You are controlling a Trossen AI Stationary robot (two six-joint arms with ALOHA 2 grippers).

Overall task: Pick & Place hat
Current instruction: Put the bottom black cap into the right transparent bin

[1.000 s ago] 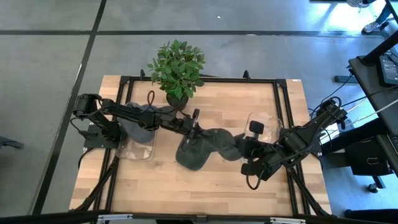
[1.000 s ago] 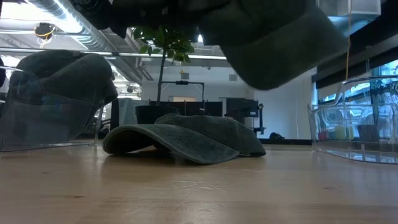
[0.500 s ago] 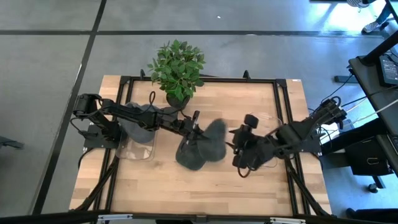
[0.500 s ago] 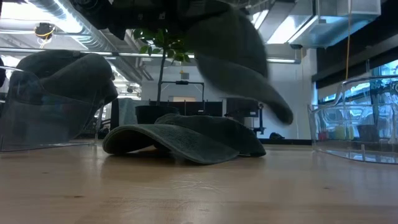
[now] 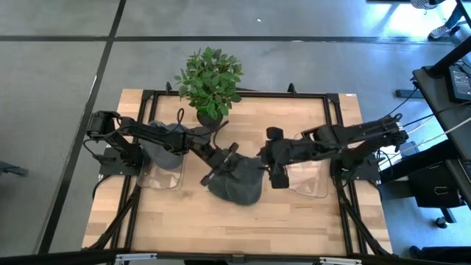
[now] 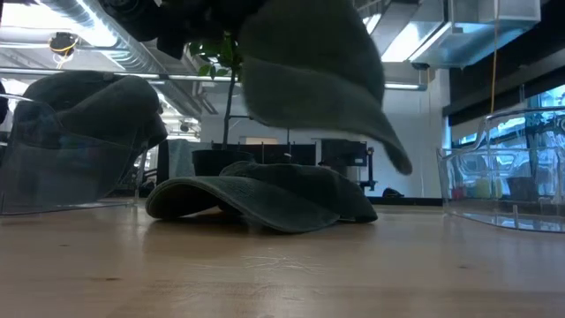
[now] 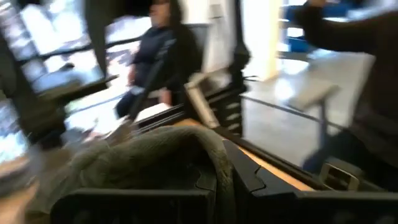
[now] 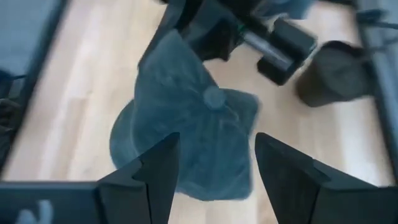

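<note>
My right gripper grabs the hanging hat by its top's cloth next, to place the hat in a clear bin.
A dark olive hat hangs in the air over the table's middle, with my left gripper shut on it. From above it shows crown up, with its top button. Under it a second hat lies on its brim on the wood. A third hat sits in the clear bin at the left. My right gripper stands open just right of the hanging hat, above it, with nothing between its fingers. My left gripper holds the hanging hat by its rim, with a bunch of olive cloth between its two fingers. It comes at the hat from the table's left. The hat hangs below the fingers, clear of the hat lying on the table.
A potted plant stands at the table's far edge behind the hats. A second clear bin stands at the right, under my right arm. Bare wood lies along the near edge.
My right gripper has opened and let go of the hat's right end, then gone toward the table's left and far edge, up to the left gripper. The hat, before stretched between both grippers, has swung left and now hangs from the left gripper alone.
</note>
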